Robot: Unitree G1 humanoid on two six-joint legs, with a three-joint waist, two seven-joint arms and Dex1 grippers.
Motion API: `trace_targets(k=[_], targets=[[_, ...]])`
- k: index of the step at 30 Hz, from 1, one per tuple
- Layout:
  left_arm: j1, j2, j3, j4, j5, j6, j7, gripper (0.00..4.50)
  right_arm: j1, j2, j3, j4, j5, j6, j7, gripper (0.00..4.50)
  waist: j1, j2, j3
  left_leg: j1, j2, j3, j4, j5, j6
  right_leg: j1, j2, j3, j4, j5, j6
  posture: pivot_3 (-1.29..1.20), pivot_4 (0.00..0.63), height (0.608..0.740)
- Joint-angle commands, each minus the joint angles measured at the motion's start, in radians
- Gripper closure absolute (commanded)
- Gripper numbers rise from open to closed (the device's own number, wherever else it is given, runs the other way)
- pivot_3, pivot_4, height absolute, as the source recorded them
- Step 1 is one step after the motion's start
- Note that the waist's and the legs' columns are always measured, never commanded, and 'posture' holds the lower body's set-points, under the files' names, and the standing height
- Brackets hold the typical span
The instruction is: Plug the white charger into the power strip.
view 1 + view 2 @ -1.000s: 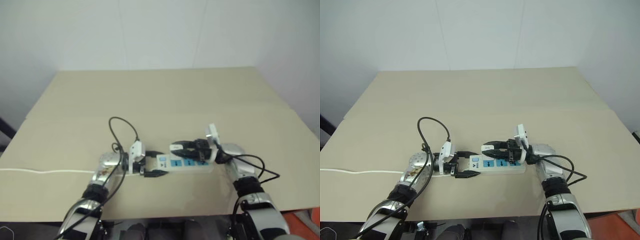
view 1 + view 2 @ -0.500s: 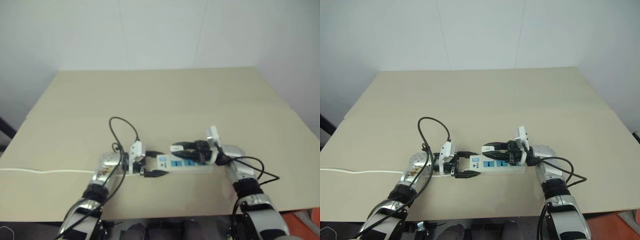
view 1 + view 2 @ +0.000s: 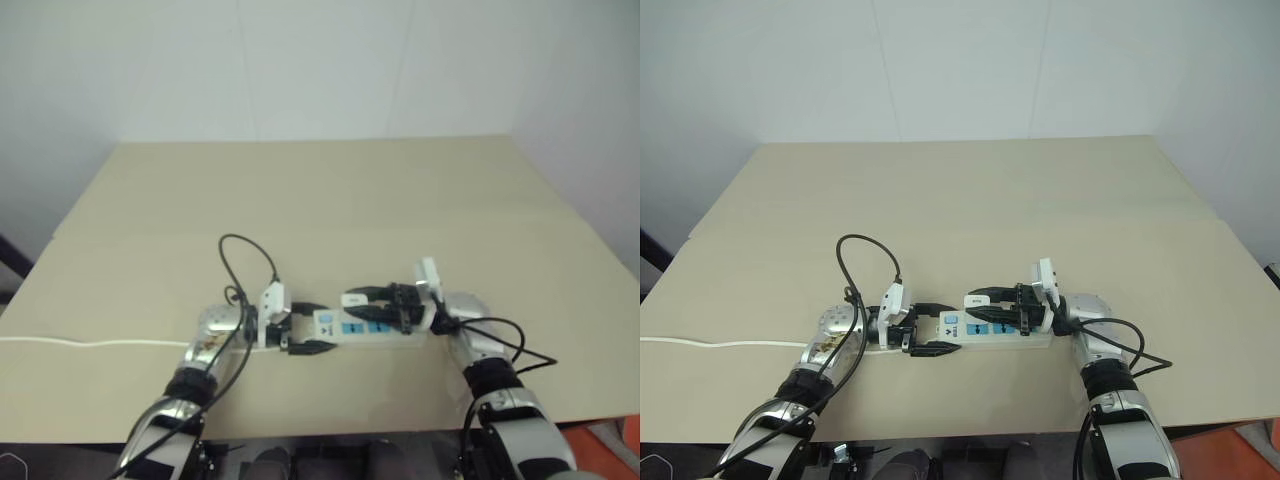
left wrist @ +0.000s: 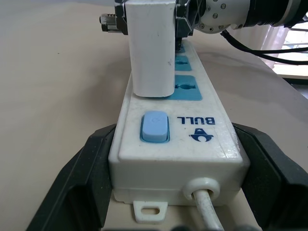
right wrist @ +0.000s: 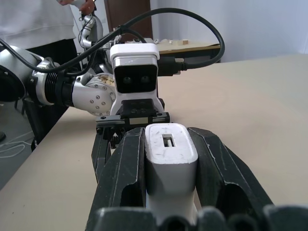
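My right gripper has the white charger (image 3: 354, 300) (image 5: 171, 159) upright over the blue socket beside the switch. The charger would stand, so I should open my right gripper.
The power strip (image 3: 1002, 338) lies on the tan table, a white bar with blue sockets and a blue switch (image 4: 154, 127). My left gripper (image 3: 927, 330) is shut on its switch end, with a black finger (image 4: 79, 180) on each side. The white charger (image 4: 153, 48) stands upright on the socket next to the switch, its base against the strip and its prongs hidden. My right gripper (image 3: 978, 308) is shut on the charger (image 5: 171, 156), reaching in from the strip's other end with its fingers (image 5: 130, 168) clamped on both flanks.
The strip's thin white cord (image 3: 720, 345) trails left off the table's edge. A black cable loop (image 3: 865, 260) rises over my left wrist. The table (image 3: 970, 200) stretches far back to a white wall. A person (image 5: 48, 19) stands behind my left arm.
My right wrist has tipped down slightly, bringing the gripper and charger lower and flatter over the strip. The left gripper and the strip have stayed put.
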Motion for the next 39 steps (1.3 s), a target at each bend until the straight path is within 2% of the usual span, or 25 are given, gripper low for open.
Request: trace_targets(k=[1,21,31,39], targets=[[0.005,0.016,-0.003,-0.014,-0.006,0.015,-0.016,1.22,0.03,-0.008,0.028,0.056,-0.056,-0.008,0.018,3.36,0.0,0.0,0.0,0.0,0.0,0.0,0.0,0.0,0.0,0.0,0.0,0.0,0.0,0.0,0.0,0.0,0.15,0.74],[0.005,0.017,-0.001,-0.018,-0.005,0.017,-0.017,1.22,0.033,-0.015,0.04,0.099,-0.078,0.012,-0.034,3.36,0.0,-0.004,-0.003,0.004,0.001,0.0,-0.001,0.0,0.0,0.003,0.0,0.0,0.0,0.0,0.0,0.0,0.15,0.74],[0.006,0.017,-0.002,-0.019,-0.007,0.015,-0.021,1.22,0.054,-0.007,0.029,0.097,-0.081,-0.074,-0.054,3.36,0.0,-0.004,-0.004,0.005,0.001,0.0,-0.001,0.0,0.0,0.004,0.001,0.001,0.0,0.0,0.0,0.0,0.15,0.74],[0.001,0.014,-0.004,-0.012,-0.006,0.012,-0.024,1.22,0.064,-0.008,0.033,0.094,-0.101,-0.107,-0.054,0.69,0.0,-0.01,-0.007,0.005,0.001,0.0,-0.001,0.0,0.0,0.004,0.002,0.001,0.0,0.0,0.0,0.0,0.15,0.74]])
